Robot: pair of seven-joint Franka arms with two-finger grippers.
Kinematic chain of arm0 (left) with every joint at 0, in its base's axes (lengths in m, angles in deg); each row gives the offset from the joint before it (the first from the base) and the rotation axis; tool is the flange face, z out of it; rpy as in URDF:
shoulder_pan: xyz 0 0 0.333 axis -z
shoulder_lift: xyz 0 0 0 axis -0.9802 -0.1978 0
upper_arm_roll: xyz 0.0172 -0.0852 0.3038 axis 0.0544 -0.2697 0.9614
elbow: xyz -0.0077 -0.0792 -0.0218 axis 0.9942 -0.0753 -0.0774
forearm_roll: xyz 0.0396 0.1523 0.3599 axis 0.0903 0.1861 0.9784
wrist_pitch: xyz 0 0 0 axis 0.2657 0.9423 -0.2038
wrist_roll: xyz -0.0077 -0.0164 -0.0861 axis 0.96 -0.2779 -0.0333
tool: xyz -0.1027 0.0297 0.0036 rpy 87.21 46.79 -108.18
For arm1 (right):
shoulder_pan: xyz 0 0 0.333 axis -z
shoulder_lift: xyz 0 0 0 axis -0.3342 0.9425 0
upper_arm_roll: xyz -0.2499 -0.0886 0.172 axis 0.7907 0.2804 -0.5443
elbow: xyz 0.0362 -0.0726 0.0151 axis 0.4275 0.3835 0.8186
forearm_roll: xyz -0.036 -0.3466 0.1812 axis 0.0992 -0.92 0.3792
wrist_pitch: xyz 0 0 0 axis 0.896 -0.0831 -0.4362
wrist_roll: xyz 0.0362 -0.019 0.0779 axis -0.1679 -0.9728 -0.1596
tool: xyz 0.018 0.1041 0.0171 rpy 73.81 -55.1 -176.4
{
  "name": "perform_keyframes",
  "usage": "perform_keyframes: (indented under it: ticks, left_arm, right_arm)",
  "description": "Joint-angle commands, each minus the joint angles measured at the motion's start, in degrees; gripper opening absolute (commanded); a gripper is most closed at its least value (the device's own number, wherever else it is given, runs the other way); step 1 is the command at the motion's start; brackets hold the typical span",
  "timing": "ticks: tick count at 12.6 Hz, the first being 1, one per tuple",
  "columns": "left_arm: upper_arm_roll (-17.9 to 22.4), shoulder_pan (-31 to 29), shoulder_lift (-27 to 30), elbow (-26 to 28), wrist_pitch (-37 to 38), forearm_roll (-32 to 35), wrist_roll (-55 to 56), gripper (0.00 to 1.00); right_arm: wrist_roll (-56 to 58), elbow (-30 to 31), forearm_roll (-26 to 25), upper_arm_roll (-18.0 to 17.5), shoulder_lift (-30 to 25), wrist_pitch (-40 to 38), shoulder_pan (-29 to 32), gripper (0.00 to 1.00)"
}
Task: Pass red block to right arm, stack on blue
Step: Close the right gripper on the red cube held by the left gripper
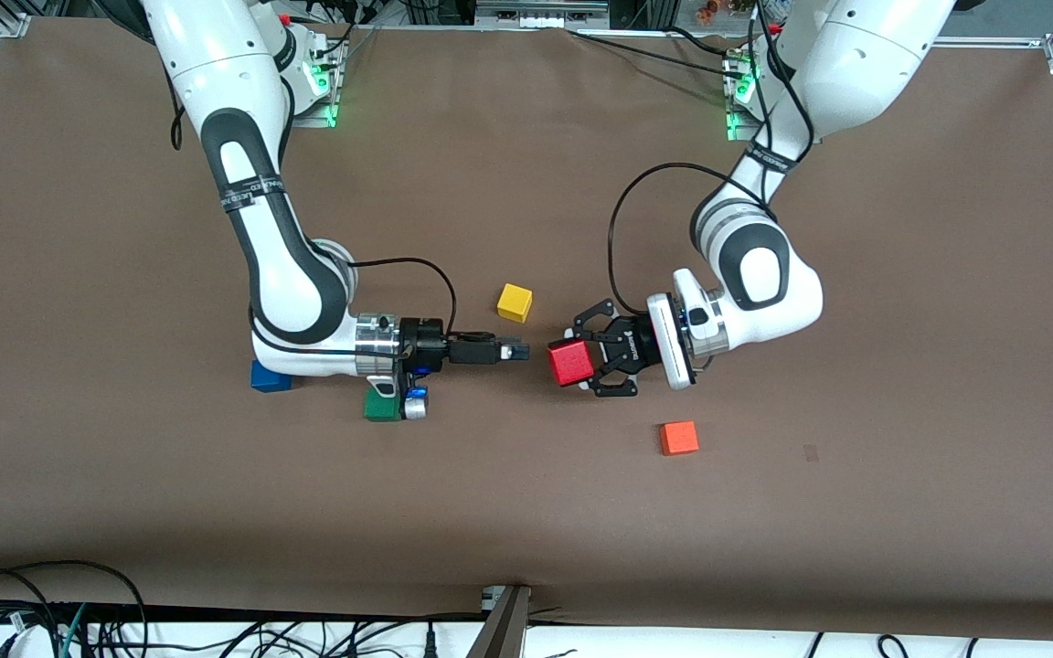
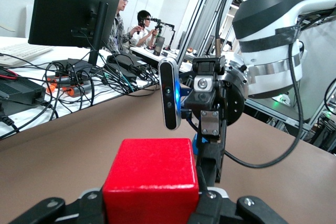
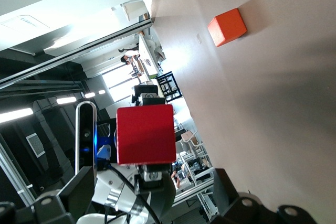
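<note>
The top and bottom of the red block (image 1: 570, 363) are exposed. My right gripper should grab it there next, to stack it on the blue cube (image 1: 269, 376).
The red block (image 1: 570, 363) is held in my left gripper (image 1: 584, 361), the spidery black claw, in the air over the middle of the table. In the left wrist view the claw (image 2: 151, 195) is shut on the block (image 2: 151, 182). My right gripper (image 1: 519, 351), slim and black, points at the block from a short gap away and is open. In the right wrist view its fingers (image 3: 79, 187) stand wide apart with the block (image 3: 145, 134) ahead. The blue cube (image 1: 269, 376) sits on the table, partly hidden under the right arm.
A green cube (image 1: 382, 407) lies under the right wrist, beside its camera. A yellow cube (image 1: 515, 302) lies farther from the front camera than the grippers. An orange cube (image 1: 678, 438) lies nearer, toward the left arm's end, and shows in the right wrist view (image 3: 227, 27).
</note>
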Motion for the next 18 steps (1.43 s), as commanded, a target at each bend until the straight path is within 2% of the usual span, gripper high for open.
perform_keyframes:
  ticks: [1, 4, 6, 7, 8, 9, 10, 14, 15, 16, 18]
  left_arm:
    - [0.41, 2.05, -0.69, -1.58, -1.5, -3.48, -2.5, 0.0]
    - [0.41, 3.1, -0.69, -1.58, -1.5, -5.16, -3.2, 0.0]
    - [0.41, 3.1, -0.61, -1.58, -1.5, -5.86, -3.38, 0.0]
    - [0.41, 3.19, -0.52, -2.01, -1.59, -5.87, -3.29, 0.0]
    - [0.49, 3.28, -0.43, -2.63, -2.02, -5.87, -3.2, 0.0]
    - [0.41, 3.37, 0.0, -2.63, -3.59, -5.87, -3.2, 0.0]
    - [0.41, 3.46, -0.08, -2.9, -3.87, -5.95, -2.94, 0.0]
    - [0.41, 3.98, 0.1, -3.69, -4.66, -5.43, -2.76, 0.0]
    - [0.49, 3.98, 0.1, -3.69, -4.66, -4.99, -3.2, 0.73]
    - [0.49, 3.81, 0.1, -3.6, -4.66, -4.9, -3.81, 1.0]
    - [0.49, 3.55, 0.97, -3.07, -4.66, -4.9, -4.08, 1.0]
  right_arm:
    - [0.34, 0.65, 1.63, 0.27, -0.68, 2.94, -1.83, 1.0]
    - [0.34, 0.57, 2.16, 0.27, -0.68, 3.92, -2.54, 1.0]
    - [0.34, 0.48, 2.07, 0.27, -0.77, 5.84, -3.33, 0.95]
    - [0.43, 0.39, 2.07, 0.27, -0.77, 6.55, -3.94, 0.84]
    - [0.78, 0.39, 1.99, 0.27, -0.85, 7.08, -4.12, 0.42]
    - [1.13, 0.3, 1.81, 0.27, -0.85, 7.08, -4.12, 0.12]
    - [1.22, 0.3, 1.64, 0.36, -0.85, 7.08, -3.95, 0.02]
    - [1.13, 0.13, 1.55, 0.45, -0.85, 7.08, -3.77, 0.0]
    - [1.13, 0.04, 1.55, 0.45, -0.85, 7.08, -3.77, 0.0]
    - [1.05, 0.04, 1.46, 0.62, -0.94, 7.08, -3.69, 0.0]
    - [1.22, -0.05, 0.07, 1.5, -1.2, 7.0, -3.25, 0.0]
